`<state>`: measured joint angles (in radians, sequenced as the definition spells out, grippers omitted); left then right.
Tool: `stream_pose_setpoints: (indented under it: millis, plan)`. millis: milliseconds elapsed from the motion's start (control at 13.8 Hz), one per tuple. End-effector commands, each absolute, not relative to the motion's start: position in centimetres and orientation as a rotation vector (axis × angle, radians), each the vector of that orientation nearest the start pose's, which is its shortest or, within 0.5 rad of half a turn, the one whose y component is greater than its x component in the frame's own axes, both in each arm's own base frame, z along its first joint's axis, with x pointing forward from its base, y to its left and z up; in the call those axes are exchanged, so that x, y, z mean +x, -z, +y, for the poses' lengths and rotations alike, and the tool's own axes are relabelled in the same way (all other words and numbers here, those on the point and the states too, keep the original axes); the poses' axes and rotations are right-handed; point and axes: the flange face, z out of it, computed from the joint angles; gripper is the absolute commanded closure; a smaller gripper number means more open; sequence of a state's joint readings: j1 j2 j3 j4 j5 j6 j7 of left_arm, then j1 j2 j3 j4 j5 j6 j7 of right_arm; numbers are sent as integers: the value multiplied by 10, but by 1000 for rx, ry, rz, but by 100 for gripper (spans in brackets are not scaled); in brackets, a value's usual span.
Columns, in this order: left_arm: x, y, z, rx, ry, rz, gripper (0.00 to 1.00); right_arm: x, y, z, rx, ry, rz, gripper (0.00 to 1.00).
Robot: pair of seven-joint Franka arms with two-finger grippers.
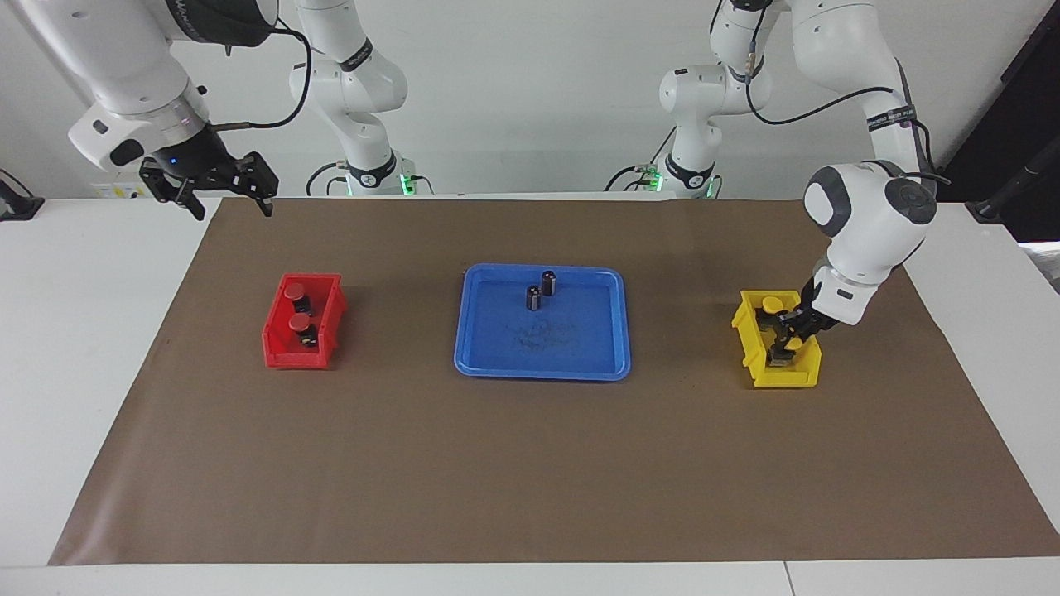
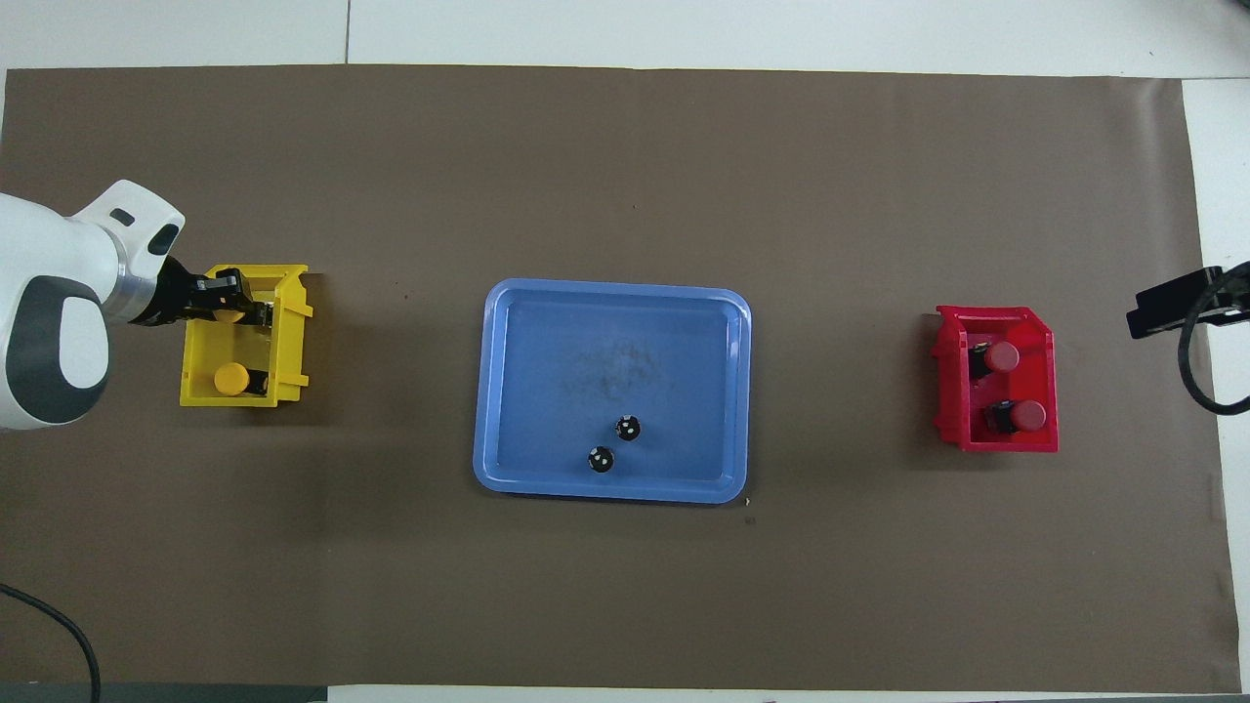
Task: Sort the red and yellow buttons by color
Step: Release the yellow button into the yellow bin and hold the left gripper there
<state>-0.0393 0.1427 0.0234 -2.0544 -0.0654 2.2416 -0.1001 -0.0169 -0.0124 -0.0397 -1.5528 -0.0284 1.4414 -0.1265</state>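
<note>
My left gripper needs to open now, because the second yellow button is inside the yellow bin's sides and would lie in the yellow bin.
Two red buttons (image 1: 295, 291) (image 1: 300, 320) lie in the red bin (image 1: 330, 314) toward the right arm's end; they also show in the overhead view (image 2: 1001, 356) (image 2: 1027, 416). One yellow button (image 1: 772, 305) (image 2: 231, 379) lies in the yellow bin (image 1: 787, 381) at the end nearer the robots. My left gripper (image 1: 785, 338) (image 2: 234, 305) is down inside that bin and shut on a second yellow button (image 2: 231, 314), at the bin's end farther from the robots. My right gripper (image 1: 232, 205) is open and empty. It waits raised by the middle of the mat's side edge, beyond the red bin.
A blue tray (image 1: 538, 364) (image 2: 610, 488) sits mid-table with two dark cylinders (image 1: 548, 283) (image 1: 533, 298) standing in its part nearer the robots. A brown mat (image 1: 530, 480) covers the table.
</note>
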Motion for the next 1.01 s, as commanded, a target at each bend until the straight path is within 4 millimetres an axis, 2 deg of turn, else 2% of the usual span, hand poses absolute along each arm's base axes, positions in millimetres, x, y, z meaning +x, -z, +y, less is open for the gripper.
stream_pose_setpoints:
  millis: [0,72,145,289,506,578,723,795,867,940]
  plan:
    - [573,-372,-11,-3195,91,-184,83,535,-633,-34,-3161,-140,-86,0]
    - [573,-372,-11,-3195,91,-184,69,535,-633,-34,-3162,-137,-86,0]
    - [573,-373,-10,-3195,94,-186,49,535,-633,-34,-3169,-139,-87,0]
    - [576,-376,-11,-3195,91,-187,44,536,-633,-34,-3168,-134,-88,0]
    - [581,-391,-16,-3198,83,-181,45,536,-634,-39,-3163,-118,-74,0]
    - [584,-402,-19,-3201,61,-176,45,536,-634,-40,-3165,-118,-74,0]
    - [593,-444,-19,-3206,-3,-153,45,536,-634,-40,-3165,-118,-74,0]
    - [596,-466,-13,-3205,-25,-159,38,536,-634,-40,-3165,-118,-74,0]
    - [596,-488,-13,-3206,-25,-150,21,536,-634,-40,-3165,-118,-74,0]
    - [595,-505,-12,-3205,-17,-139,0,536,-634,-40,-3165,-118,-74,0]
